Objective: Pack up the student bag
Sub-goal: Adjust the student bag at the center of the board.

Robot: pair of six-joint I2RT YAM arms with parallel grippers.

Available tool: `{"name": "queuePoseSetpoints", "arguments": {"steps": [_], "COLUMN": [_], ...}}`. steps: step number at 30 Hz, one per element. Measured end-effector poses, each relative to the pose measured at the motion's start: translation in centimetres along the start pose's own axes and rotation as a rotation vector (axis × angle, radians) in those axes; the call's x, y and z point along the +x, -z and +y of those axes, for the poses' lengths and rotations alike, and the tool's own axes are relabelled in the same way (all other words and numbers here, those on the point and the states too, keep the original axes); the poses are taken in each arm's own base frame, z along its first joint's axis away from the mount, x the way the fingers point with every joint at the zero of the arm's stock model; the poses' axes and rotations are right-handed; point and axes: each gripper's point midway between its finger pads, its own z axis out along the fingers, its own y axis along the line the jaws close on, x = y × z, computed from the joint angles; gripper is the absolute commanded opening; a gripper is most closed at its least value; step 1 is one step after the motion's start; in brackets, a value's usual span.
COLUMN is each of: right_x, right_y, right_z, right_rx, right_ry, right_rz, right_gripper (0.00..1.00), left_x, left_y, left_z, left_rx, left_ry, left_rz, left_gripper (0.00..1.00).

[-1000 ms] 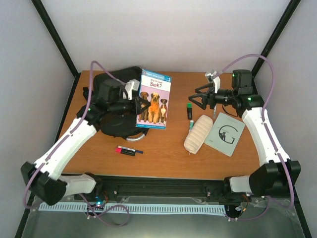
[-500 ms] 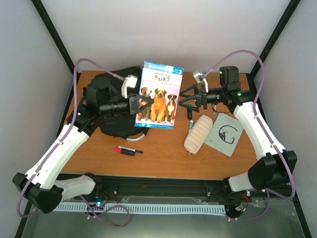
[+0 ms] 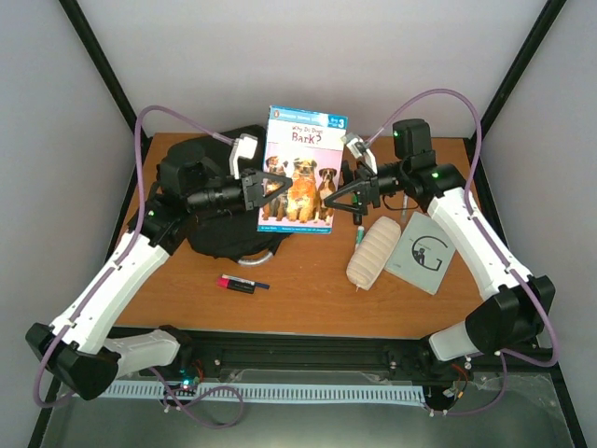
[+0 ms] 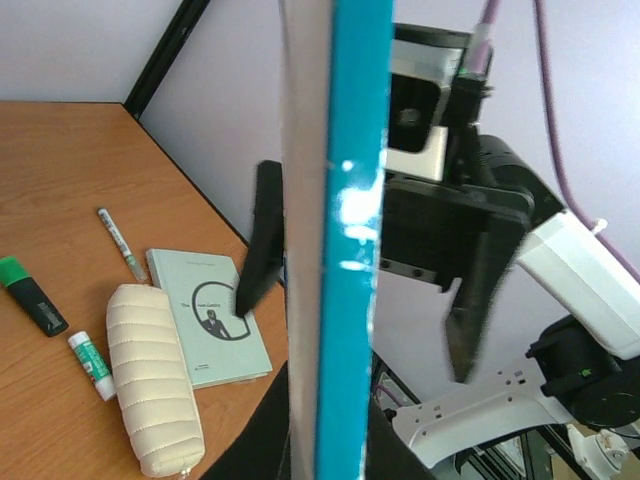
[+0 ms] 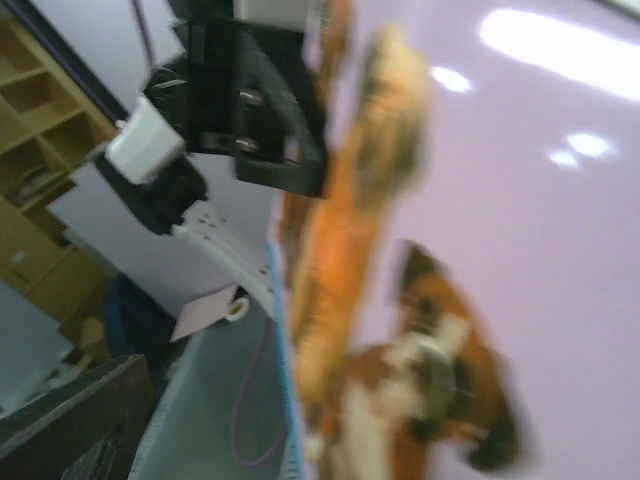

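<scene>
Next, my right gripper grabs the children's book by its free side edge (image 3: 339, 177). That leaves the spine edge free to enter the bag (image 3: 216, 238).
A blue-edged children's book with dogs on its cover (image 3: 300, 173) is held upright in the air. My left gripper (image 3: 274, 189) is shut on its left edge; in the left wrist view the book's blue spine (image 4: 350, 250) runs up between my fingers. My right gripper (image 3: 336, 194) is open and straddles the book's right edge, with one finger (image 4: 262, 240) on each side of it and a wide gap. The book's cover (image 5: 400, 300) fills the right wrist view, blurred. The black student bag (image 3: 216, 238) lies on the table under my left arm, partly hidden.
On the wooden table (image 3: 308, 299) lie a cream ribbed pouch (image 3: 372, 252), a pale blue booklet (image 3: 424, 252), a green highlighter (image 3: 357, 210), a glue stick (image 3: 359, 237) and a red and black marker (image 3: 239, 284). The enclosure's walls stand close around.
My left gripper has raised the book off the bag and tilted it upright. My right gripper has moved left from above the highlighter to the book's right edge.
</scene>
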Motion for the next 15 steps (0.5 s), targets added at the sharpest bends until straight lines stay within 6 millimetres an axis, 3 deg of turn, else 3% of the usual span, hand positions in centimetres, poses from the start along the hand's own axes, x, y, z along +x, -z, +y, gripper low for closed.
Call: {"name": "queuePoseSetpoints", "arguments": {"steps": [7,11,15], "right_x": [-0.2,-0.1,-0.4], "right_y": [0.1,0.1,0.1], "right_z": [3.0,3.2,2.2], "right_rx": [-0.111,-0.111,-0.001], "right_ry": [0.003,-0.021,-0.044], "right_rz": [0.006,0.009,0.006], "right_gripper": [0.88,0.73,0.64], "left_x": [-0.1,0.1,0.0], "left_y": [-0.3,-0.4,-0.5], "left_z": [0.9,1.6,2.2], "left_rx": [-0.034,-0.054,-0.075], "left_ry": [0.001,0.007,0.009], "left_rz": [-0.010,-0.012,-0.023], "left_gripper": [0.01,0.01,0.01]}}
